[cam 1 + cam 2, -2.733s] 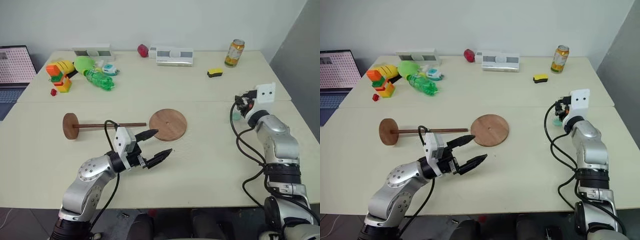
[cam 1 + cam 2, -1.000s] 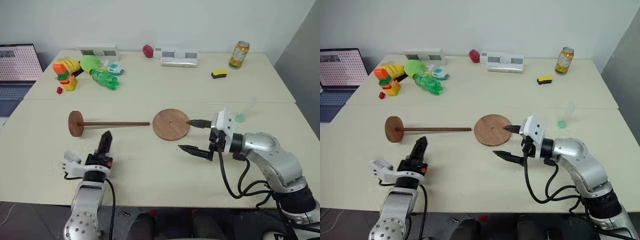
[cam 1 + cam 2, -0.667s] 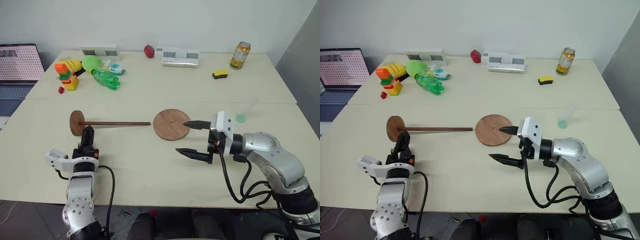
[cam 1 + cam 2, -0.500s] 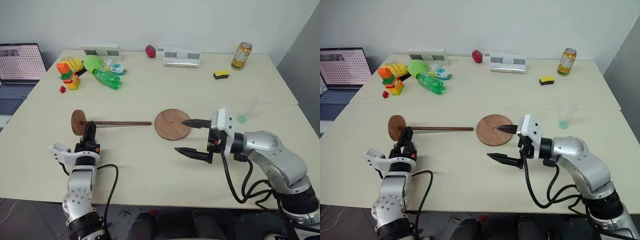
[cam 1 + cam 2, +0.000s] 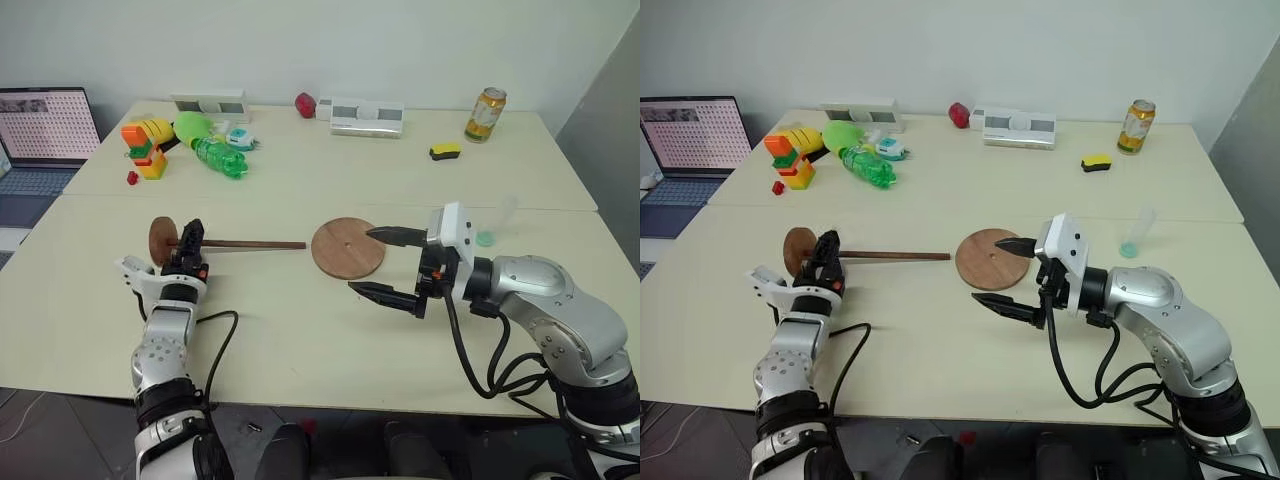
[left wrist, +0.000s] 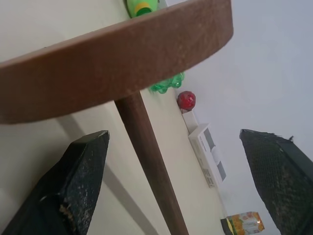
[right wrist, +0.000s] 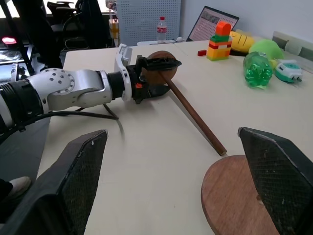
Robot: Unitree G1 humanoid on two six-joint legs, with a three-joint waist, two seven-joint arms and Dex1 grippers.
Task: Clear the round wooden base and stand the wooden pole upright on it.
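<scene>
My left gripper needs to close on the rod (image 6: 146,161) behind the disc. My left fingers reach around the wooden rod, so they would hold it if I closed now.
The round wooden base (image 5: 347,247) lies flat at the table's middle with nothing on it. The wooden pole (image 5: 250,244) lies on its side to the base's left, its small end disc (image 5: 160,240) farthest from the base. My left gripper (image 5: 190,243) is open at the disc end. In the left wrist view the rod (image 6: 146,161) runs between its two fingers (image 6: 73,186) just behind the disc. My right gripper (image 5: 372,262) is open, level and pointing left at the base's right edge, one finger over the rim. It holds nothing.
A clear tube (image 5: 493,222) with a green bottom stands right of the base. At the back are a laptop (image 5: 45,125), stacked coloured blocks (image 5: 143,150), a green bottle (image 5: 220,157), a white box (image 5: 367,115), a yellow sponge (image 5: 444,151) and a can (image 5: 484,113).
My left arm has reached forward, and its open fingers now stand on either side of the pole's rod near the disc. My right gripper has barely moved; it was already open at the base.
</scene>
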